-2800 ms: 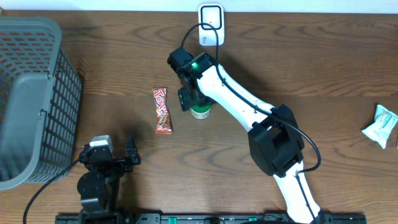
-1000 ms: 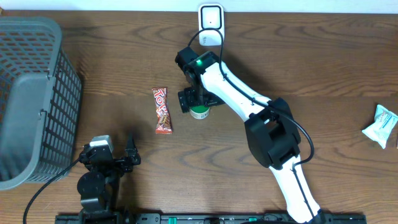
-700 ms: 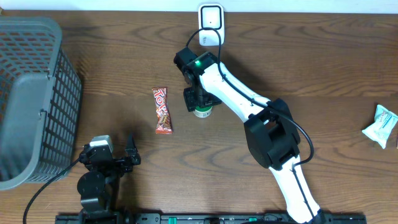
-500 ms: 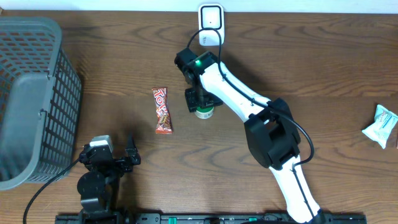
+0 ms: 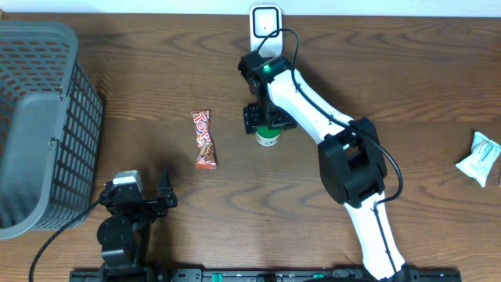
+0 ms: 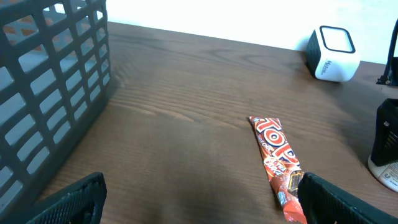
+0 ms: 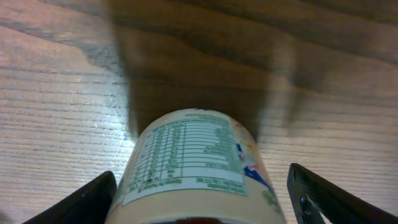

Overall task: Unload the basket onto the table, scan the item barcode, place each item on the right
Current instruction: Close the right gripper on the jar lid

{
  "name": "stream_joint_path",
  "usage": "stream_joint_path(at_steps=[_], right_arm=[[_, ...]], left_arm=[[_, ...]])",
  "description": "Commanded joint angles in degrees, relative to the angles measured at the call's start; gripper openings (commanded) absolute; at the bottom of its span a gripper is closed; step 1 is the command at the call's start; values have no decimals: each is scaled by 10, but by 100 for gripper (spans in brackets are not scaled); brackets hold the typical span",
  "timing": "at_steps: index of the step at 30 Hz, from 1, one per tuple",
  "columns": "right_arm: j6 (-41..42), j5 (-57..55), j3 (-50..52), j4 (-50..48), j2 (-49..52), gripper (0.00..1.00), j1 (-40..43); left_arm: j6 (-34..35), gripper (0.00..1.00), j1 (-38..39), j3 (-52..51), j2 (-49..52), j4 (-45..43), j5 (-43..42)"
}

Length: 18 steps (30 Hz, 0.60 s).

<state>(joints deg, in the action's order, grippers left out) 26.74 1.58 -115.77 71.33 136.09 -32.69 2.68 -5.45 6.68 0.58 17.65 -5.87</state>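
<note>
I should grab the small cream bottle [image 5: 268, 139] from above by its green-top end [image 5: 268, 131] with my right gripper next. The printed label then stays uncovered for scanning.
A small cream bottle with a green top [image 5: 268, 138] stands on the wooden table, below the white scanner [image 5: 265, 21]. My right gripper [image 5: 268, 119] is over it. In the right wrist view the bottle's printed label [image 7: 193, 155] fills the space between the jaws of the right gripper [image 7: 202, 202]. The jaws are open, with a clear gap on the right side. My left gripper [image 6: 199, 205] is open and holds nothing near the table's front edge, its right fingertip [image 6: 339, 199] next to a red candy bar [image 6: 277, 162].
A grey mesh basket [image 5: 39, 117] takes up the left side. The red candy bar [image 5: 204, 139] lies left of the bottle. A white and green packet [image 5: 479, 159] lies at the far right edge. The left arm's base [image 5: 125, 227] sits at the front left.
The right gripper came down around the bottle and shifted it to the right, nearer the scanner. Its jaws closed partway and are now opening again. The left arm has not moved.
</note>
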Motion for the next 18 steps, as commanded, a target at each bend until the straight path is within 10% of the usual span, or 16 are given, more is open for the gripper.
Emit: stream_joint_path(at_steps=[1,18], right_arm=[[33,4,-7,1,0,84,-8],[180,-31,44,-37,0,83,-10]], left_arm=[[-10,98,2,-9,-3,14,-1],[-9,98,2,-9,-3,14,-1]])
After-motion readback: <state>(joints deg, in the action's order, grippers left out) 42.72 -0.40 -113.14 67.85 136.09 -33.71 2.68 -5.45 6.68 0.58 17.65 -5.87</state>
